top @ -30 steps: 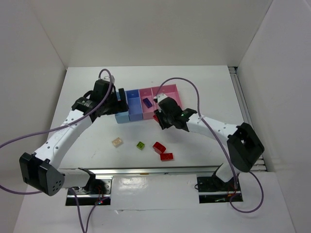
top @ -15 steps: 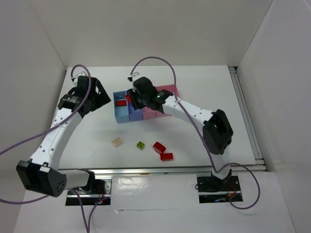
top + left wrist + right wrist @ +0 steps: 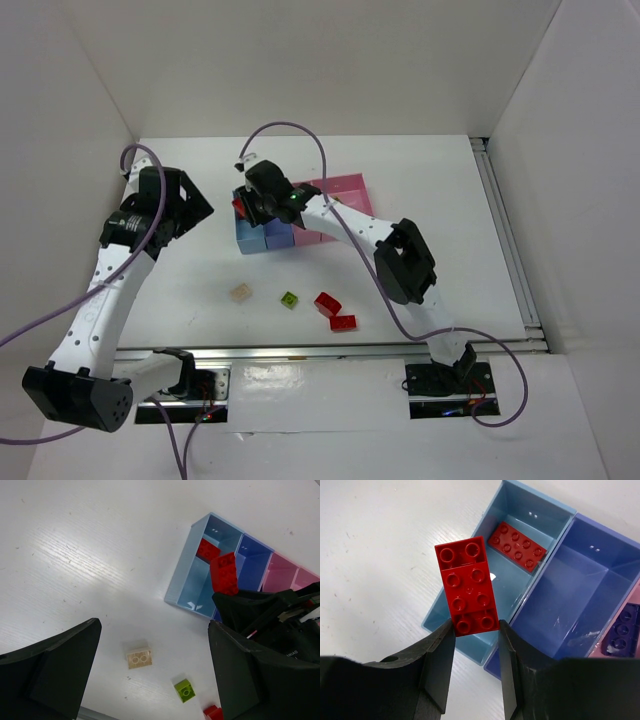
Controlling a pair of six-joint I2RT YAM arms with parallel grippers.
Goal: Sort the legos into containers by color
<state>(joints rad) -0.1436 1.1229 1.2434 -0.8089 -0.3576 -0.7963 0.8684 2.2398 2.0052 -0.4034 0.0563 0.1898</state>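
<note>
My right gripper is above the free bottom of the light blue bin and needs to release the red lego. The lego would land in the bin.
My right gripper point(image 3: 476, 625) is shut on the end of a red lego point(image 3: 467, 586), which hangs above the light blue bin point(image 3: 451, 611) of the containers point(image 3: 262, 240). Another red lego point(image 3: 516, 546) lies inside that bin. The darker blue bin point(image 3: 575, 585) beside it holds nothing, and a dark purple-blue lego point(image 3: 620, 627) lies in the pink bin. My left gripper point(image 3: 154, 630) is open and holds nothing, left of the bins and high over a cream lego point(image 3: 139, 658) and a lime green lego point(image 3: 184, 689).
Two loose red legos point(image 3: 327, 303) point(image 3: 343, 322) lie near the front edge, right of the lime green lego point(image 3: 289, 299) and the cream lego point(image 3: 240, 292). The wider pink bin point(image 3: 345, 188) ends the row. White walls enclose the table on three sides.
My right arm swung left from the pink bins to over the light blue bin, carrying the red lego. My left gripper opened fully and drew back leftward from the bins.
</note>
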